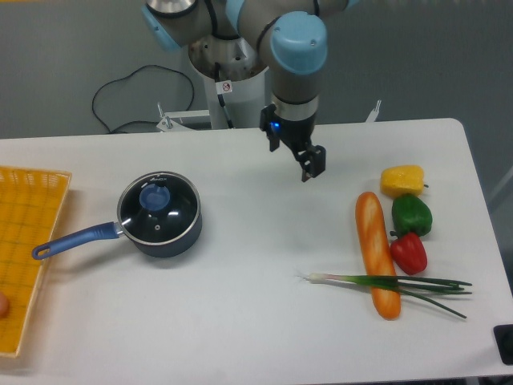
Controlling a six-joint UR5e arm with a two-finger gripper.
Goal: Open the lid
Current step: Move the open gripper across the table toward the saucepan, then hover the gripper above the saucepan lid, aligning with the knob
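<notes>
The lid is too wide for my gripper's fingers. I should grab it next by its round blue knob (155,196) to open it.
The clear glass lid (163,213) with its blue knob lies closed on the dark blue saucepan (186,237), left of the table's centre. The pan's blue handle points left toward the table's edge. My gripper (293,155) hangs above the table's back centre, well to the right of the pan. It is open, with nothing between its fingers.
A yellow woven tray (24,241) lies at the left edge. On the right are a bread loaf (375,253), yellow pepper (402,180), green pepper (411,214), red pepper (409,252) and green onions (393,283). The robot base (228,84) stands behind the table.
</notes>
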